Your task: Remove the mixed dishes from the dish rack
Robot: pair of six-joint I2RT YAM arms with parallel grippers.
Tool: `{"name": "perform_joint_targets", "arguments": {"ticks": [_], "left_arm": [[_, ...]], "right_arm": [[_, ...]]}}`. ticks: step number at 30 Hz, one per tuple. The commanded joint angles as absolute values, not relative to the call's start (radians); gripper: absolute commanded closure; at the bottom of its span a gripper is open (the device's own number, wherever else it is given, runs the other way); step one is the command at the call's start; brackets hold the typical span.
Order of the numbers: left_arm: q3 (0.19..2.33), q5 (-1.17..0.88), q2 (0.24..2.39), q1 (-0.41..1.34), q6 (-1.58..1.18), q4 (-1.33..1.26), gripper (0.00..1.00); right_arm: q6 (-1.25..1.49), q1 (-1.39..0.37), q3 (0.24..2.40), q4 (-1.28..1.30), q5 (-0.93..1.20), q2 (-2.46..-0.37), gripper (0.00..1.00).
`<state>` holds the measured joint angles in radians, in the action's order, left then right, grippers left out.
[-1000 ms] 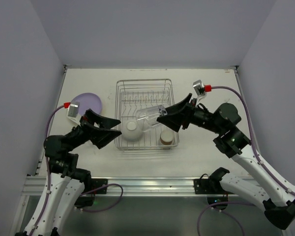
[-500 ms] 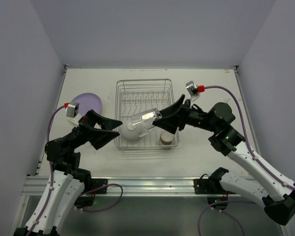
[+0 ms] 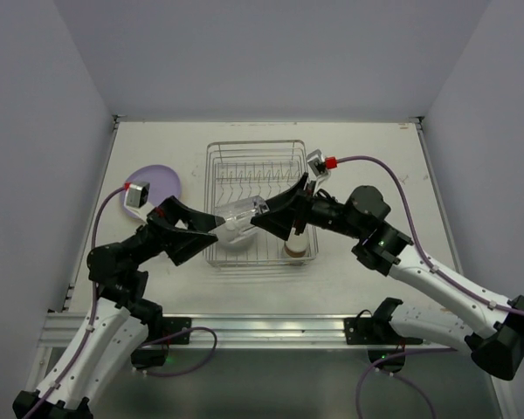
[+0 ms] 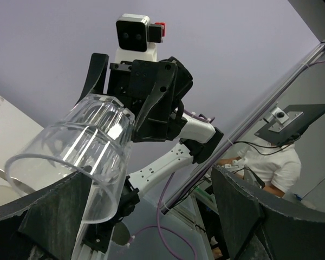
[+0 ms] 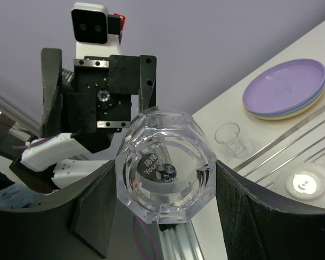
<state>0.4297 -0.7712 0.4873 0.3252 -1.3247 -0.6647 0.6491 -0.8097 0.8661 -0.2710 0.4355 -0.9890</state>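
I need to close my left gripper on the clear glass now. The glass's rim is between both fingers, one inside the glass's opening and one outside, so they would hold the rim.
My right gripper is shut on the base end of a clear glass and holds it level above the dish rack, mouth pointing left. Its faceted base sits between my right fingers. My left gripper is open, and the glass's mouth lies just inside its left finger. A white bowl and a brown cup sit in the rack's near side. The purple plate tops a stack on the table left of the rack.
A small clear glass stands on the table beside the plate stack. The rack's upright prongs stand at its far half. Side walls close in the table on the left and right.
My right arm has carried the glass leftward over the rack to the left gripper. My left gripper has come a little toward it, staying open.
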Motion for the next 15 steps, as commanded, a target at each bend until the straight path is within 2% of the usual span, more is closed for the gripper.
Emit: {"name": "perform_joint_targets", "arguments": {"ticks": [1,6,8,9,10,11,13,15], "left_arm": [[0.430,-0.735,0.500,0.359,-1.313,-0.703,0.06],[0.426,-0.733,0.494,0.367,-1.305,-0.704,0.09],[0.428,-0.726,0.485,0.365,-1.302,-0.701,0.14],[0.429,-0.719,0.480,0.367,-1.301,-0.696,0.19],[0.428,-0.715,0.476,0.365,-1.298,-0.693,0.31],[0.431,-0.709,0.471,0.365,-1.296,-0.686,0.37],[0.434,-0.698,0.460,0.367,-1.289,-0.670,0.46],[0.439,-0.698,0.457,0.365,-1.289,-0.660,0.50]], "right_arm": [[0.618,-0.830,0.913,-0.362,0.379,-1.017,1.00],[0.620,-0.836,0.917,-0.374,0.376,-1.043,1.00],[0.618,-0.836,0.913,-0.380,0.373,-1.043,1.00],[0.620,-0.836,0.911,-0.382,0.373,-1.043,1.00],[0.620,-0.836,0.910,-0.380,0.371,-1.043,1.00],[0.621,-0.836,0.913,-0.379,0.371,-1.043,1.00],[0.621,-0.836,0.914,-0.374,0.371,-1.042,1.00],[0.623,-0.836,0.911,-0.377,0.373,-1.040,1.00]]}}
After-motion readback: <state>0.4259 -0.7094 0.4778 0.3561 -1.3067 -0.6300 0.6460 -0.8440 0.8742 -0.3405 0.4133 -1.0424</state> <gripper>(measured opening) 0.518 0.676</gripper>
